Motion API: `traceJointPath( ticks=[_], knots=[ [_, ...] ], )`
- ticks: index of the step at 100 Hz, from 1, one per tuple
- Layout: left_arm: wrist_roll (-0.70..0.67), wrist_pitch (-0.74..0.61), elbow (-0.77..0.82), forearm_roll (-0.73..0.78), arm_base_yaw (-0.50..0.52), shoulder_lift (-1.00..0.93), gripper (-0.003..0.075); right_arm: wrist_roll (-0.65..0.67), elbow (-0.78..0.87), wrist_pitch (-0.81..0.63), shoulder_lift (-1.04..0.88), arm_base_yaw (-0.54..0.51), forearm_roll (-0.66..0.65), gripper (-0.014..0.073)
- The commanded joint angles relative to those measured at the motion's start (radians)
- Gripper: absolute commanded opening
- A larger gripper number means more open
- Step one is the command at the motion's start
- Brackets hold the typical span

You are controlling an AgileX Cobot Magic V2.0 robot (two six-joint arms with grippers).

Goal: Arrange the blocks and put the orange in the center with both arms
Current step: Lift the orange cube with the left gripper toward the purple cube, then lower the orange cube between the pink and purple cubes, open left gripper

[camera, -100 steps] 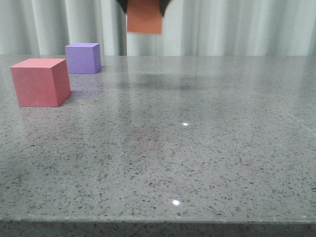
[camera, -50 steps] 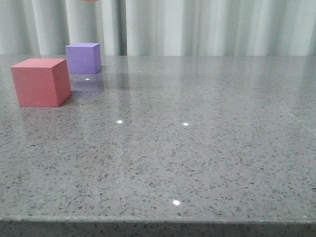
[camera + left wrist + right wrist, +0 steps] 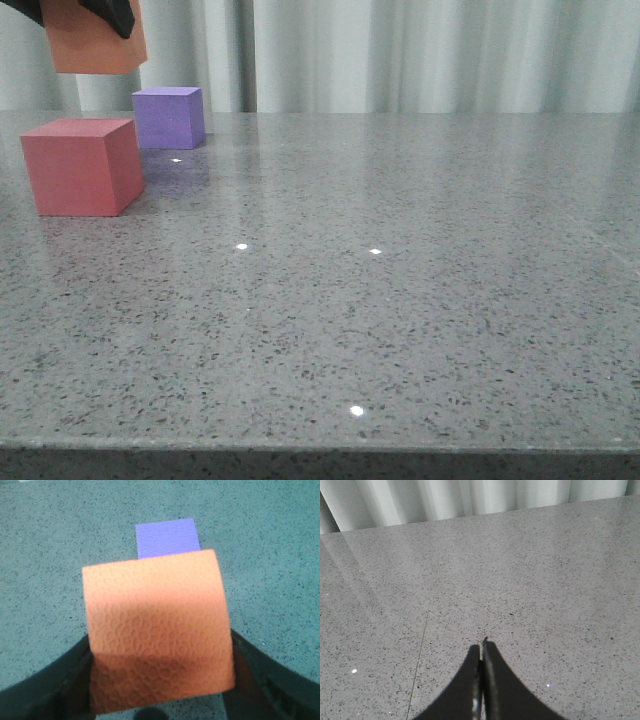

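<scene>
The orange cube's lower edge is above the red-pink cube in the front view. My left gripper needs to lower the orange cube before it lets go.
My left gripper [image 3: 85, 12] is shut on the orange cube [image 3: 95, 45] and holds it in the air at the top left of the front view, above the red-pink cube [image 3: 80, 165]. The purple cube [image 3: 168, 117] stands on the table behind and to the right of the red-pink one. In the left wrist view the orange cube [image 3: 157, 630] fills the space between the black fingers [image 3: 65, 680], and the purple cube [image 3: 167, 537] shows on the table beyond it. My right gripper [image 3: 482, 647] is shut and empty over bare table; it does not show in the front view.
The grey speckled table [image 3: 400, 280] stretches to its front edge [image 3: 320, 445]. Pale curtains [image 3: 450, 55] hang behind the table's far edge.
The orange cube in my left gripper has moved from upper centre leftwards, passed almost out of the top of the front view, and come back down at the top left. The other cubes have not moved.
</scene>
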Motion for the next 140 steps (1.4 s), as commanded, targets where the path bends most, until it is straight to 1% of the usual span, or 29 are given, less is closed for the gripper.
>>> traceJointPath(
  ticks=[1,29,76,126,130,133,137,138,140],
  knots=[
    [0.007,-0.093,-0.024,-0.003,0.002,-0.018,0.0262,-0.007,-0.027,-0.077,0.001,-0.003,-0.003,-0.0069],
    [0.007,-0.115,-0.024,-0.012,0.002,0.071,0.0262,-0.007,-0.027,-0.077,0.001,-0.003,-0.003,-0.0069],
    [0.007,-0.129,-0.024,-0.012,0.002,0.152,0.0262,-0.007,-0.027,-0.077,0.001,-0.003,-0.003,-0.0069],
    [0.007,-0.13,-0.024,0.015,0.002,0.163,0.0267,-0.007,-0.027,-0.077,0.001,-0.003,-0.003,-0.0069],
    [0.007,-0.13,-0.024,0.015,0.002,0.163,0.0291,-0.007,-0.027,-0.077,0.001,-0.003,-0.003,-0.0069],
    [0.007,-0.132,-0.024,0.015,0.002,0.163,0.0326,-0.007,-0.027,-0.077,0.001,-0.003,-0.003,-0.0069],
    [0.007,-0.137,-0.024,0.015,0.002,0.163,0.04,-0.007,-0.027,-0.077,0.001,-0.003,-0.003,-0.0069],
    [0.007,-0.137,-0.024,0.015,0.002,0.163,0.043,-0.007,-0.027,-0.077,0.001,-0.003,-0.003,-0.0069],
    [0.007,-0.139,-0.024,0.015,0.002,0.163,0.0461,-0.007,-0.027,-0.077,0.001,-0.003,-0.003,-0.0069]
  ],
)
